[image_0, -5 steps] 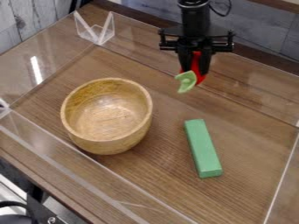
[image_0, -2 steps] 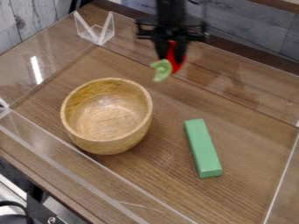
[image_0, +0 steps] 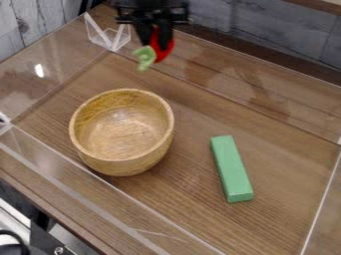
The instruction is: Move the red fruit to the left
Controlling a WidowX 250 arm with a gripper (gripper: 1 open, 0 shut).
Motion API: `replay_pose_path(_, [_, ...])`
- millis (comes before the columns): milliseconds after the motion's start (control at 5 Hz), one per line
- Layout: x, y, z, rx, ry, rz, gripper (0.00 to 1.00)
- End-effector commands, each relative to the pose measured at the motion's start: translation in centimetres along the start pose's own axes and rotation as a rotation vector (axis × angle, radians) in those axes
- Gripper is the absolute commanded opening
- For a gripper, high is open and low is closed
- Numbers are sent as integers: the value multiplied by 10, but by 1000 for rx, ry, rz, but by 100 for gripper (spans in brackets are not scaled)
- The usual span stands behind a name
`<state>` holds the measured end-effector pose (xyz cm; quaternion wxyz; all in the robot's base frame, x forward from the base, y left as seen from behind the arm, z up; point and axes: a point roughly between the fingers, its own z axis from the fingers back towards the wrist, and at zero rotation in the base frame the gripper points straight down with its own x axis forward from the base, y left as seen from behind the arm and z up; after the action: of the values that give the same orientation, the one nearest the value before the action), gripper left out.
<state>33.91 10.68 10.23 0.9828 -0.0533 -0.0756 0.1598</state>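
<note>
The red fruit [image_0: 156, 50] is still hanging above the wooden table, behind the bowl, so my gripper needs to keep holding it for now. It should move about 7 cm to the left and lower about 6 cm first, then let go.
The red fruit [image_0: 156, 50] is a small glossy red piece with a green leafy cap at its lower left. It hangs above the table near the back, left of centre. My gripper [image_0: 158, 40] comes down from the top edge and is shut on the red fruit, with the dark fingers around its upper part. Fruit and gripper are behind the wooden bowl [image_0: 122, 130], beyond its far rim and slightly to its right.
A long green block [image_0: 230, 167] lies on the wood to the right of the bowl. Clear plastic walls [image_0: 47, 80] enclose the work area, with a folded clear piece [image_0: 107, 33] at the back left.
My gripper has carried the red fruit leftward along the back of the table, from the right of centre to the left of centre. Bowl and green block have not moved.
</note>
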Motion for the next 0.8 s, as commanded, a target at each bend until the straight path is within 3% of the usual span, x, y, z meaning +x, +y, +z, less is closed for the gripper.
replay_pose_path(0, [24,16,11,14,-65,-50,0])
replay_pose_path(400, [39,48,-9,30,-57,-71,0])
replay_pose_path(600, [39,58,-18,38,-47,-91,0])
